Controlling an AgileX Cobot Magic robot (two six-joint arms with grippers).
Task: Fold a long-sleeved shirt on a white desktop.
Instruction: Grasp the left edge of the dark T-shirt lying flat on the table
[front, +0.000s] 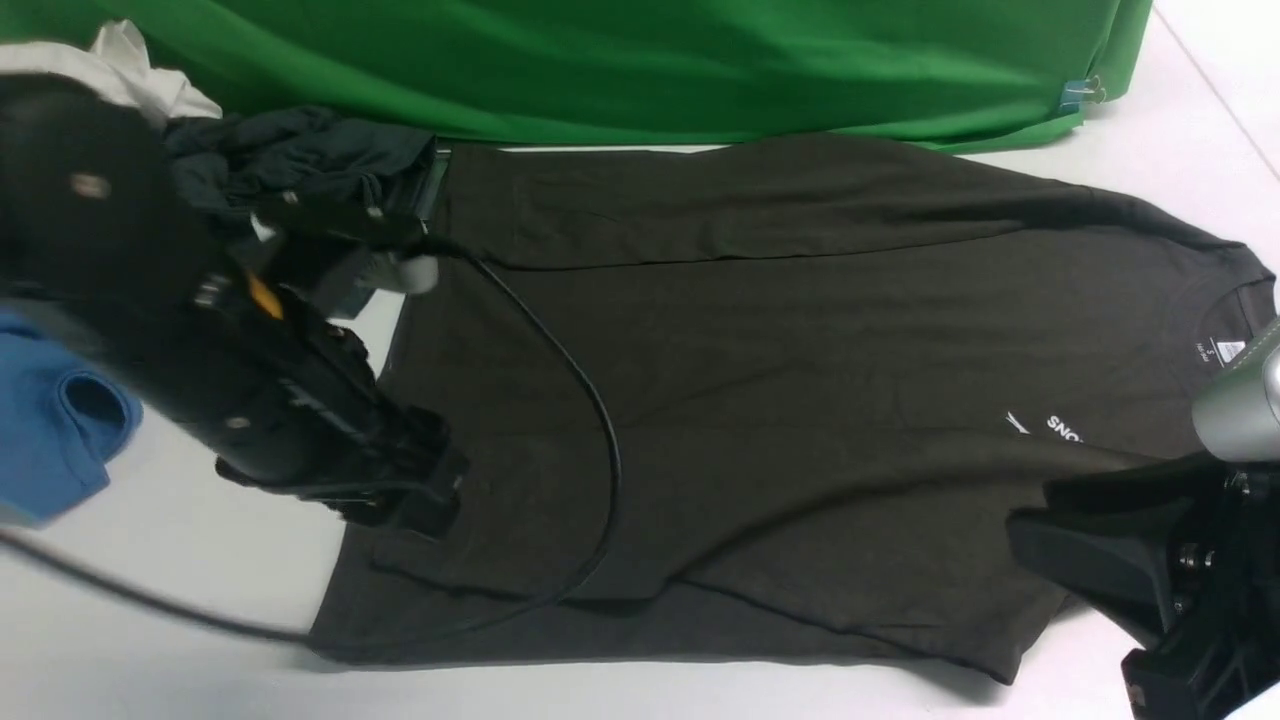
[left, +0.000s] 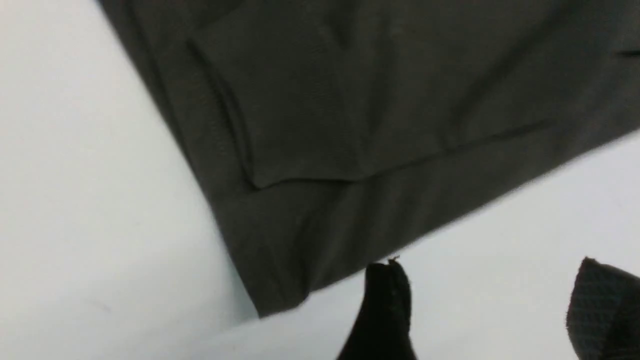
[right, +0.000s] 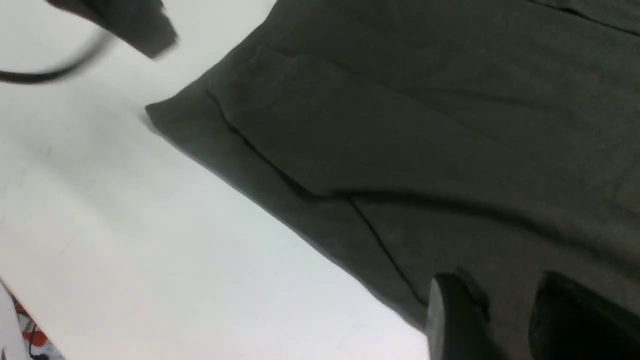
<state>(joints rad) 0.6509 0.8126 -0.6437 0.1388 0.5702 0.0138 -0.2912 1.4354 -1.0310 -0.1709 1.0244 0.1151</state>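
The left gripper should next grab the shirt by its hem corner (front: 326, 634), where the shirt's loose edge ends, to fold the shirt. The shirt's body (front: 744, 360) is flat on the desktop.
The long-sleeved shirt (front: 800, 400) lies flat across the white desktop (front: 180, 560), neck to the right and hem to the left, with both sleeves folded in over the body. My left gripper (front: 420, 510) hovers over the near hem corner. In the left wrist view its fingers (left: 387, 300) stand wide apart, and only bare desktop (left: 75, 200) shows between them, just off the shirt (left: 350, 100) edge. My right gripper (front: 1040, 530) is at the near right by the shoulder. It is open (right: 515, 310) above the shirt (right: 450, 125), with fabric showing in the gap.
A dark teal-grey garment (front: 300, 160), a blue garment (front: 50, 420) and a white cloth (front: 130, 60) are piled at the left. The green backdrop (front: 650, 60) closes off the far edge. A black cable (front: 590, 400) from the left arm loops over the shirt.
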